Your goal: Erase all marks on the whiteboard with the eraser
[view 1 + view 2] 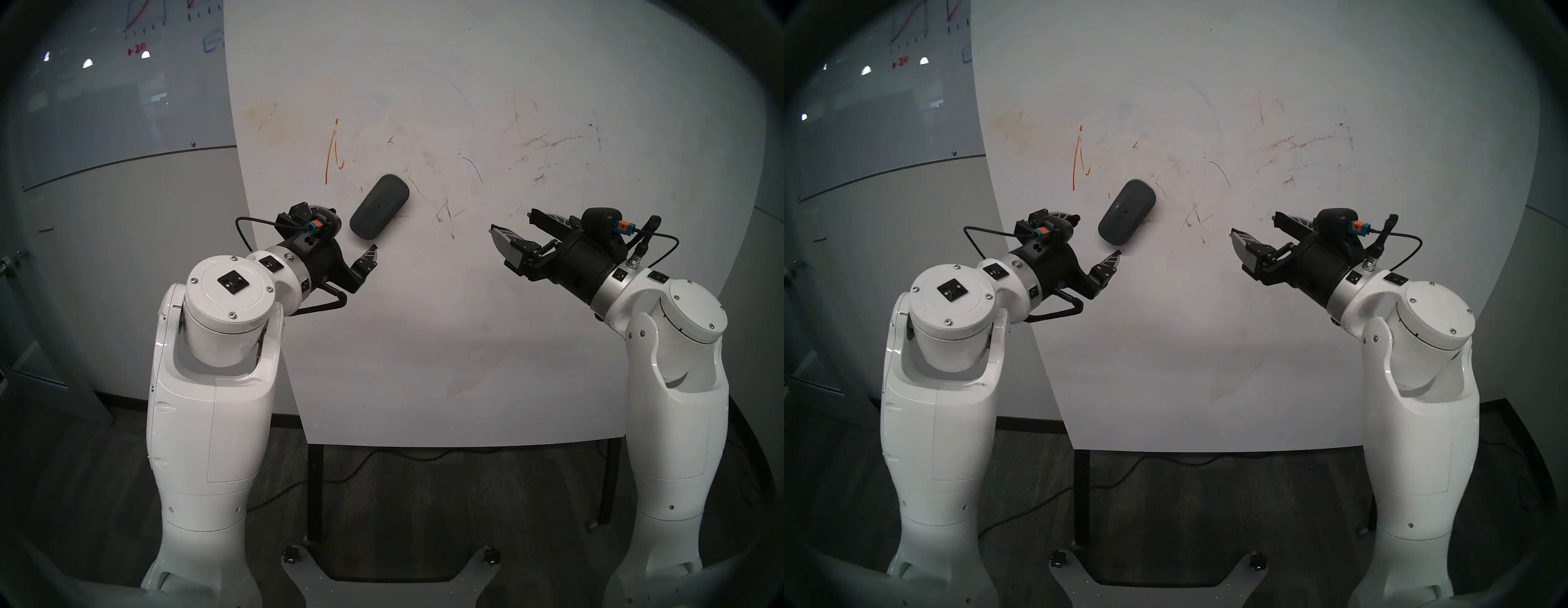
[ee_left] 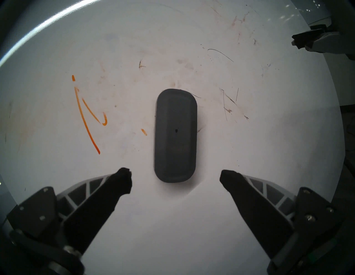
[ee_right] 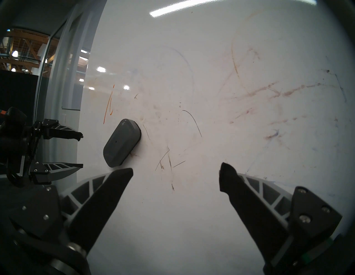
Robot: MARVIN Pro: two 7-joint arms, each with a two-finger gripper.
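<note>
The eraser (image 1: 379,206) has two ends that curve round, so my left gripper should next pick it up by its straight, parallel long sides.
The dark grey eraser (image 1: 379,206) (image 1: 1127,211) (image 2: 175,134) (image 3: 122,143) sits tilted on the white whiteboard (image 1: 424,339) (image 2: 172,220) (image 3: 192,211), free of both grippers. Orange marks (image 1: 333,153) (image 2: 86,113) (image 3: 108,104) lie to its left. Dark scratches (image 1: 443,214) lie to its right and brownish smudges (image 1: 551,142) further right. My left gripper (image 1: 355,228) (image 1: 1099,235) (image 2: 174,172) (image 3: 81,150) is open, just short of the eraser's near end, with its fingertips either side of it in the left wrist view. My right gripper (image 1: 509,220) (image 1: 1253,224) (image 3: 176,169) is open and empty, off to the right of the scratches.
A glossy glass board (image 1: 127,85) with red and blue drawings hangs on the wall at the back left. Black legs (image 1: 316,488) hold up the whiteboard. Cables (image 1: 382,463) run over the dark floor under it. The robot's base (image 1: 382,569) stands below.
</note>
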